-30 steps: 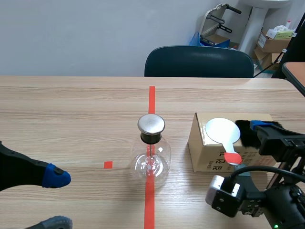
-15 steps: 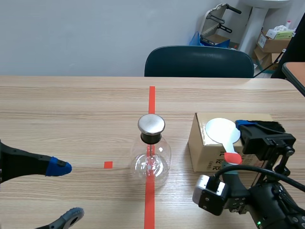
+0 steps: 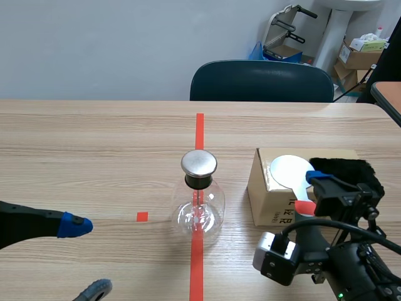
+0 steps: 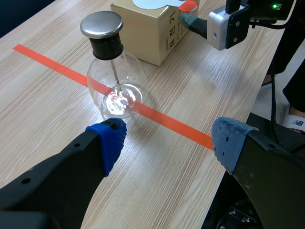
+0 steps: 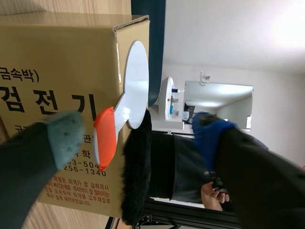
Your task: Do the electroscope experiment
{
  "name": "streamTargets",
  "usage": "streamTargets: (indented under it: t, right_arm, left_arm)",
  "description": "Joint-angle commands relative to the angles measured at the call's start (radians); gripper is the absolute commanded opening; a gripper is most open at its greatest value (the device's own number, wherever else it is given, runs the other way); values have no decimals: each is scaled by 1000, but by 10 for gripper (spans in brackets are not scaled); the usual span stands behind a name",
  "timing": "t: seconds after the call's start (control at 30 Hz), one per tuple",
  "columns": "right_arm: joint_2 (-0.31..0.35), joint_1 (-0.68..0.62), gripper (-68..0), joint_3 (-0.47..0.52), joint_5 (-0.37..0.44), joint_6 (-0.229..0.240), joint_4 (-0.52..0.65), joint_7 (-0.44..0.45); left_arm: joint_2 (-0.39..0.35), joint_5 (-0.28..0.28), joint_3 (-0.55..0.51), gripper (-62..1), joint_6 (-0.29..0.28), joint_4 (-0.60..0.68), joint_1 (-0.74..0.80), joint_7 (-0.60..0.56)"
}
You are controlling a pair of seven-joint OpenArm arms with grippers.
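Note:
My right gripper takes hold of the white paddle by its red handle (image 3: 305,207) next for the electroscope experiment, leaving its round disc (image 3: 292,171) free.
The electroscope, a round glass flask (image 3: 199,210) with a metal cap (image 3: 199,163), stands on the red tape line at the table's middle. My left gripper (image 3: 84,257) is open, low at the left; in the left wrist view the flask (image 4: 116,81) stands just ahead of that open gripper (image 4: 169,140). A white paddle (image 3: 289,170) with a red handle lies on a cardboard box (image 3: 266,188), beside a black fur (image 3: 343,168). My right gripper (image 5: 138,133) is open, its fingers either side of the paddle's handle (image 5: 105,136) and the fur's edge (image 5: 137,181).
A dark chair (image 3: 261,80) stands behind the table's far edge. The box (image 4: 147,28) sits just right of the flask. Bare table lies to the left of the flask and behind it. Clutter and boxes stand in the room's far right corner.
My right gripper has moved in and lowered around the paddle's handle at the box's near edge. The left gripper's fingers have shifted slightly. The flask has not moved.

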Motion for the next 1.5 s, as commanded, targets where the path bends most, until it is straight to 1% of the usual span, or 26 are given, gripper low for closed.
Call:
streamTargets:
  t: [0.0,0.1,0.2,0.23,0.4,0.5,0.93,1.23,1.47]
  right_arm:
    - [2,6,-400,7,-2,-10,10,-4]
    - [2,6,-552,7,-2,-10,10,-4]
    - [2,6,-663,7,-2,-10,10,-4]
    - [2,6,-672,7,-2,-10,10,-4]
    - [3,6,-673,7,-2,-11,10,-6]
    - [3,6,-673,8,-2,-11,10,-27]
    - [3,6,-673,8,-2,-11,10,-26]
    - [3,6,-673,8,-2,-11,10,-26]
    - [3,7,-673,8,-2,-11,10,-26]
  left_arm:
    - [5,-6,1,-201,0,10,8,-16]
    - [5,-6,1,-201,0,10,8,-17]
    - [5,-6,1,-202,0,10,8,-16]
    - [5,-6,1,-202,0,10,8,-14]
    - [5,-6,1,-202,0,10,8,-13]
    - [5,-6,-1,-202,0,10,8,-13]
    - [5,-6,-2,-202,7,10,8,-4]
    - [5,-6,-3,-202,7,10,7,-63]
    - [5,-6,-3,-202,7,10,7,-70]
